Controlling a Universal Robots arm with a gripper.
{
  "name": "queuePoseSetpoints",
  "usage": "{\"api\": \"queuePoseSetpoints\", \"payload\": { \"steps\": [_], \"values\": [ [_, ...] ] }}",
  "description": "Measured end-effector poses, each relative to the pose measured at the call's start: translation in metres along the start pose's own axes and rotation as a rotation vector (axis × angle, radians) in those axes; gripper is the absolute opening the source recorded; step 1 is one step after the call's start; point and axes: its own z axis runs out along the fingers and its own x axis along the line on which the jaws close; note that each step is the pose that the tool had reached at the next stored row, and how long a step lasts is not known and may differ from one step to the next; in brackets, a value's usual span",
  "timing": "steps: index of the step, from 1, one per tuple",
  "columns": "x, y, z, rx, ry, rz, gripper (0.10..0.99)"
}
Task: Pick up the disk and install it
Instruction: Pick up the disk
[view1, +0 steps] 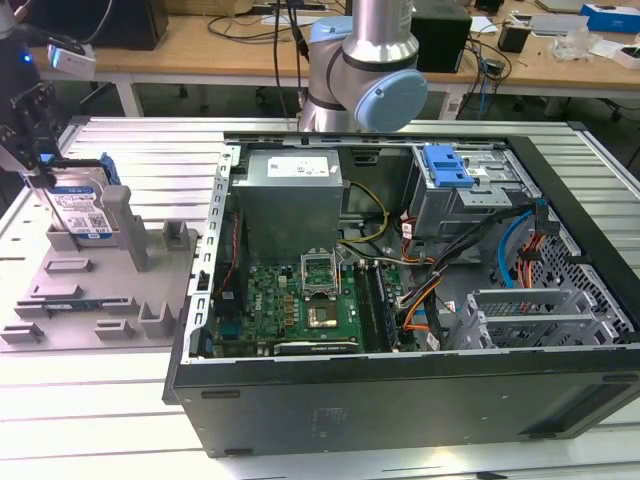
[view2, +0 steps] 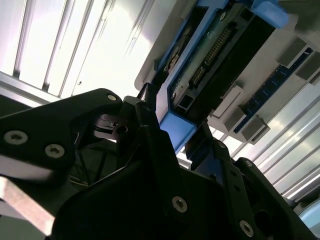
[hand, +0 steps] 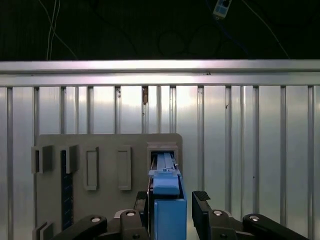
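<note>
The disk's blue bracket (view1: 108, 168) is between my fingers, which reach down on either side of it. My gripper needs to close. Closing now would hold it.
The disk (view1: 80, 205) stands on edge in a slot of the grey fixture plate (view1: 90, 300) at the exterior view's left, its white-and-blue label and blue bracket showing. My gripper (view1: 38, 160) hangs just over its top edge. In the first wrist view the black fingers (hand: 201, 202) straddle the disk's blue bracket (hand: 167, 200), with a thin gap on one side, so the gripper (hand: 171, 207) is open around it. The second wrist view shows the disk's connector edge (view2: 210, 55) between the same fingers (view2: 150, 120).
The open computer case (view1: 590, 300) lies on the ribbed aluminium table (view1: 100, 420), at the exterior view's right. Inside are a grey power supply box (view1: 290, 195), a motherboard (view1: 300, 300), cables, and a metal cage with a blue tab (view1: 455, 165). The arm's base (view1: 360, 70) stands behind the case.
</note>
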Motion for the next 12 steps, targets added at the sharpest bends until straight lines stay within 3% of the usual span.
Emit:
{"api": "queuePoseSetpoints", "payload": {
  "steps": [4, 5, 6, 12],
  "values": [
    [0.0, 0.0, 0.001, 0.0, -0.0002, 0.0, 0.482],
    [0.0, 0.0, 0.0011, 0.0, -0.0004, 0.0, 0.467],
    [-0.0001, 0.0, 0.0013, 0.0, -0.0008, 0.0, 0.392],
    [0.0005, -0.0001, 0.0024, 0.0, -0.0026, 0.0, 0.392]
  ]
}}
